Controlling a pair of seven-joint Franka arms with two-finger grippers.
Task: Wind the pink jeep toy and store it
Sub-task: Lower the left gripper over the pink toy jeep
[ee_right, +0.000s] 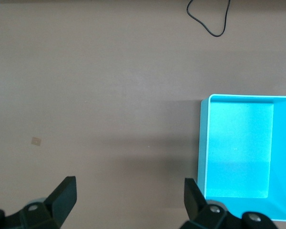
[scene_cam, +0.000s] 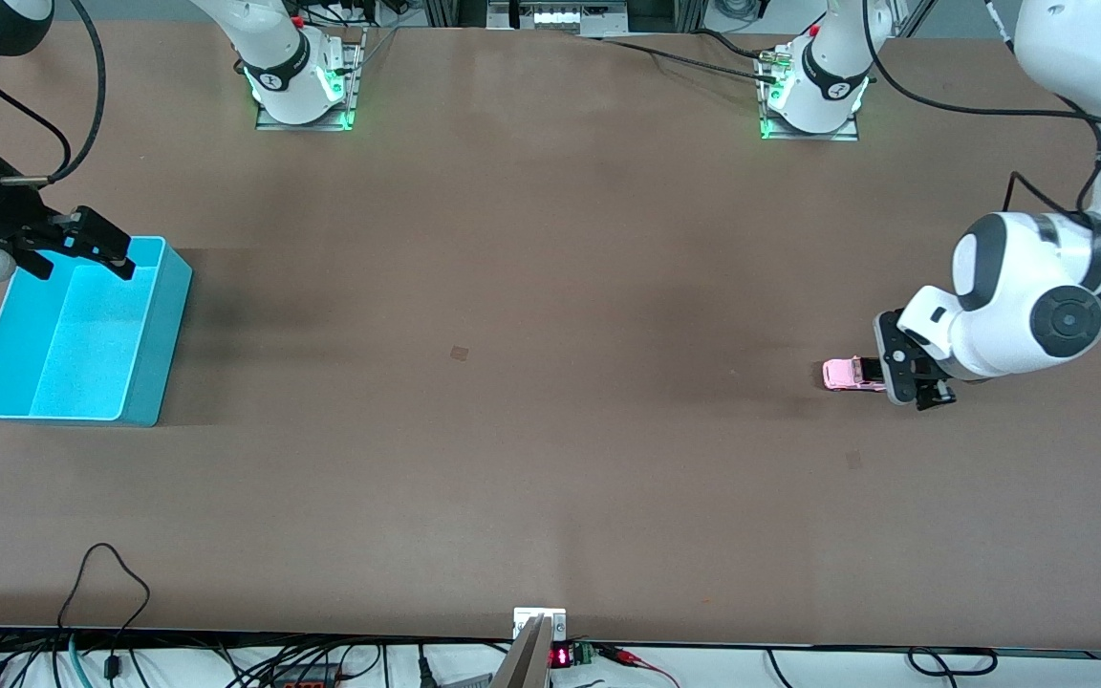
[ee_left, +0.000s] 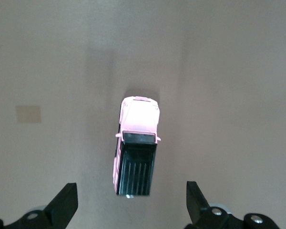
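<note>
The left gripper will wind the pink jeep toy next, so it will grip the toy by its black roof (ee_left: 137, 167) and pull it backward along the table.
The pink jeep toy (scene_cam: 852, 374) stands on the brown table toward the left arm's end, its black roof up. My left gripper (scene_cam: 902, 384) is low over the jeep's rear end and open. In the left wrist view the jeep (ee_left: 136, 148) lies just ahead of the gap of the gripper (ee_left: 132, 205), and the wide-apart fingers (ee_left: 64, 206) do not touch it. My right gripper (scene_cam: 84, 268) hangs open and empty over the farther rim of the cyan bin (scene_cam: 161, 334). In the right wrist view one side of that gripper (ee_right: 130, 200) is by the bin's wall (ee_right: 203, 143).
Small tan patches mark the table (scene_cam: 460, 353) (scene_cam: 853, 460). A black cable loop (scene_cam: 103, 573) lies near the table edge closest to the front camera. The bin holds nothing that I can see.
</note>
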